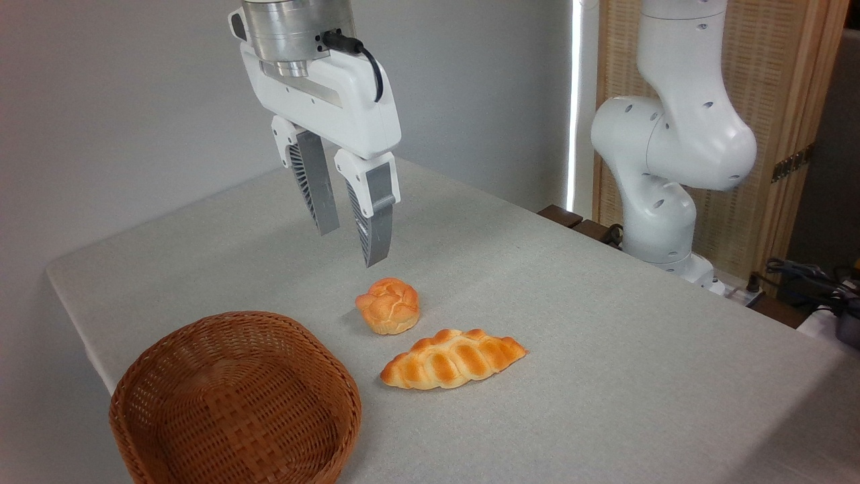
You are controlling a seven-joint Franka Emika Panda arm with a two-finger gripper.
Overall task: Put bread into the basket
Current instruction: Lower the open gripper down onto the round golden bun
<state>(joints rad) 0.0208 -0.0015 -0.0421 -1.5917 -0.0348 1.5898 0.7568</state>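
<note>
My gripper grabs the round bun by its rounded sides next, to put the bun into the basket.
The bread, a small round golden-orange bun with a knotted top, rests on the grey table near the middle. My gripper hangs in the air above it and slightly to the left, open, with nothing between its two grey fingers. The basket, round, shallow, brown wicker, sits at the front left corner of the table with nothing in it. The bun lies to the right of and behind the basket, apart from it.
A longer braided oval loaf lies just in front of and right of the bun. The arm's white base stands at the table's back right. The table's left edge runs close behind the basket. Cables lie at far right.
</note>
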